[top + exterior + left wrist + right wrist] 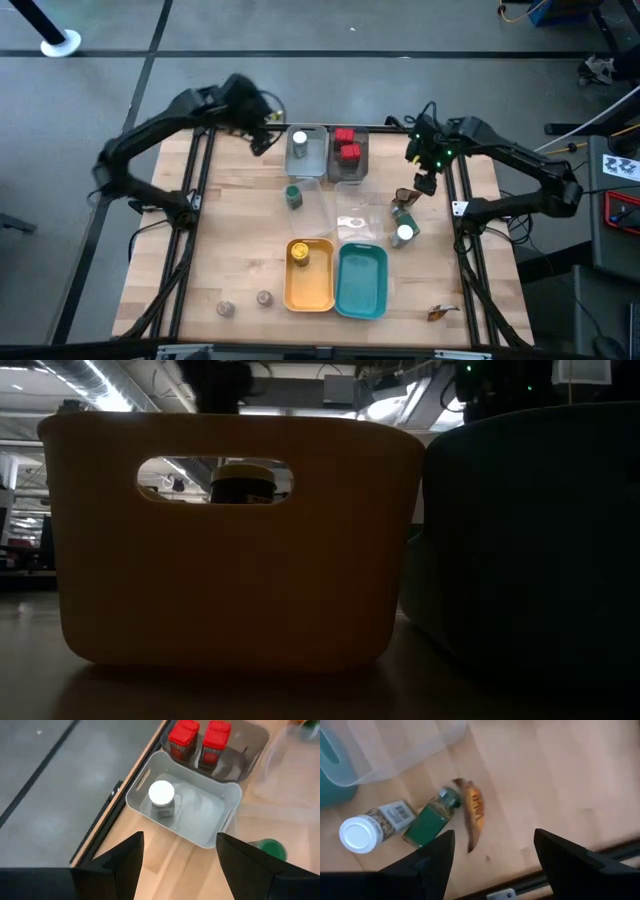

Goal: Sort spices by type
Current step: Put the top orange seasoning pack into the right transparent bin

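The orange-brown packet needs to be sorted into the clear tray, so my right gripper should grab it by its narrow end next.
My left gripper hangs open over the table's far-left part, just left of a light grey tray. A white-lidded jar stands upright in that tray. Two red boxy jars stand in the darker grey tray to the right of it. A green-lidded jar stands in a clear tray. My right gripper is open above the table's right side. Below it, a white-lidded jar stands upright and a green jar lies on its side beside an orange-brown packet. A yellow jar stands in the yellow tray.
A clear tray sits mid-table, and a teal tray sits right of the yellow one. Two small brown-grey jars stand near the near-left edge. A small brown item lies near the near-right edge. The low view is filled by the yellow tray and the teal tray.
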Action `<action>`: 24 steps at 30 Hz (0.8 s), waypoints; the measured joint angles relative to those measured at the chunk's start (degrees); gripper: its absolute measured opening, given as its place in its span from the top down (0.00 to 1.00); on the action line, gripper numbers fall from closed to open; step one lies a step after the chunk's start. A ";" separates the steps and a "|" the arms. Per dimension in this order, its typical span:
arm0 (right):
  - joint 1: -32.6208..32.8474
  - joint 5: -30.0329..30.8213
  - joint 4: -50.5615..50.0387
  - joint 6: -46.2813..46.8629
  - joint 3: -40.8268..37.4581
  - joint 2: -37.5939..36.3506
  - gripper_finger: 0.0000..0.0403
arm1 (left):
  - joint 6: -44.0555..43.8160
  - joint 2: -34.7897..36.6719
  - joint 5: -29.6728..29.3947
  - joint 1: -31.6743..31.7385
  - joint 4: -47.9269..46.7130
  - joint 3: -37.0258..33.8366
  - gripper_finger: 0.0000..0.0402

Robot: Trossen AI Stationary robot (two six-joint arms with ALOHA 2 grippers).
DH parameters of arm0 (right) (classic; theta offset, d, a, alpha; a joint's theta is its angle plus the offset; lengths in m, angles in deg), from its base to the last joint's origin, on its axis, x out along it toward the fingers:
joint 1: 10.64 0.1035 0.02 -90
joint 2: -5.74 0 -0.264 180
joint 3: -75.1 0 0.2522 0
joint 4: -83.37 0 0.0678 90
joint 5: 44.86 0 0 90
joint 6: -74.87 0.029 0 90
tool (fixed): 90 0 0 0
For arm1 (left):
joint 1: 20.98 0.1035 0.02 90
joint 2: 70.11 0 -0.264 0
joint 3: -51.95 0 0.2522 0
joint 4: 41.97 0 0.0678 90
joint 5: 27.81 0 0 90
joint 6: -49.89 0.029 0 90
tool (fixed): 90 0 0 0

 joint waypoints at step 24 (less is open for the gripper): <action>0.02 -3.76 11.74 -4.66 -13.99 -0.79 0.32 | -15.13 36.55 -0.44 -6.87 22.97 -44.69 0.42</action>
